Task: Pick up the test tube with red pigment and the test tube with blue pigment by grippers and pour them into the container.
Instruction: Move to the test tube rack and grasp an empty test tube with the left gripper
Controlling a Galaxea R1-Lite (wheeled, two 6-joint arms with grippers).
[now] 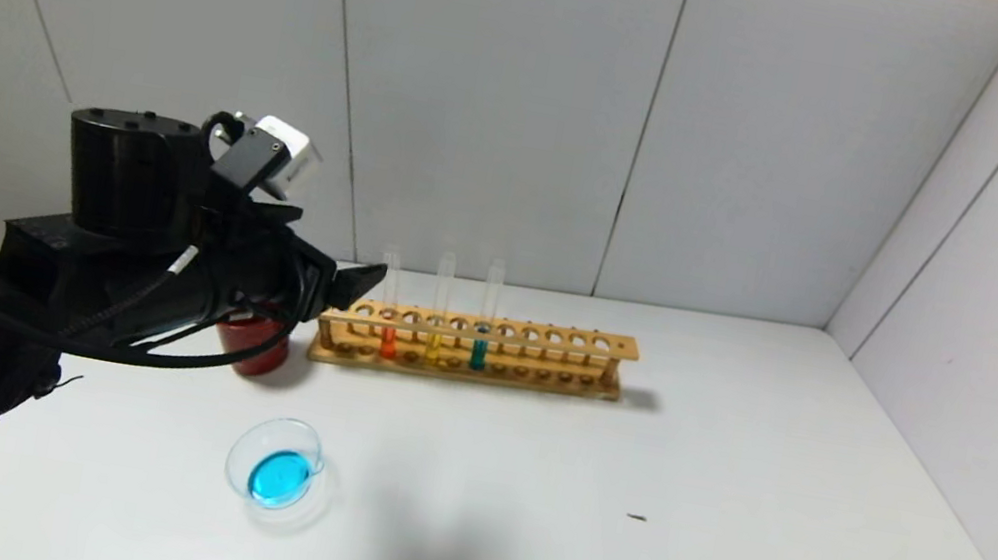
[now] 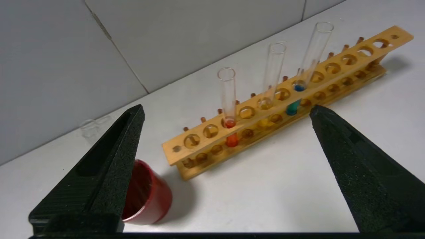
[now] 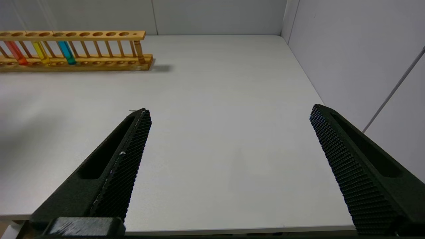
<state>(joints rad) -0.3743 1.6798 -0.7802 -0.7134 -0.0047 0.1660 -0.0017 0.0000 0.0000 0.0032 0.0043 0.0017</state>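
Note:
My left gripper is going to pick up the test tube with red pigment next. It should hold the tube by the bare glass below its rim (image 1: pixel 392 276) (image 2: pixel 228 92), because the rack's bars enclose the tube's bottom.
The test tube with red pigment (image 1: pixel 390 323) stands upright in a wooden rack (image 1: pixel 550 339), third hole from the rack's left end; it also shows in the left wrist view (image 2: pixel 228 99) and the right wrist view (image 3: pixel 16 53). The container (image 1: pixel 301 431), a low clear glass dish, sits on the table in front and holds blue liquid. The test tube with blue pigment stands in the rack. My left gripper (image 1: pixel 352 281) is open and empty, hovering just left of the rack's left end, above the red cup; in its wrist view (image 2: pixel 227 107) it faces the red tube. My right gripper (image 3: pixel 230 109) is open and empty over bare table.
A yellow tube (image 1: pixel 437 325) and the blue tube (image 1: pixel 483 333) stand to the right of the red tube. An opaque dark red cup (image 1: pixel 259 353) stands left of the rack, partly under my left arm. Walls close off the back and the right side. A small dark speck (image 1: pixel 637 517) lies on the table.

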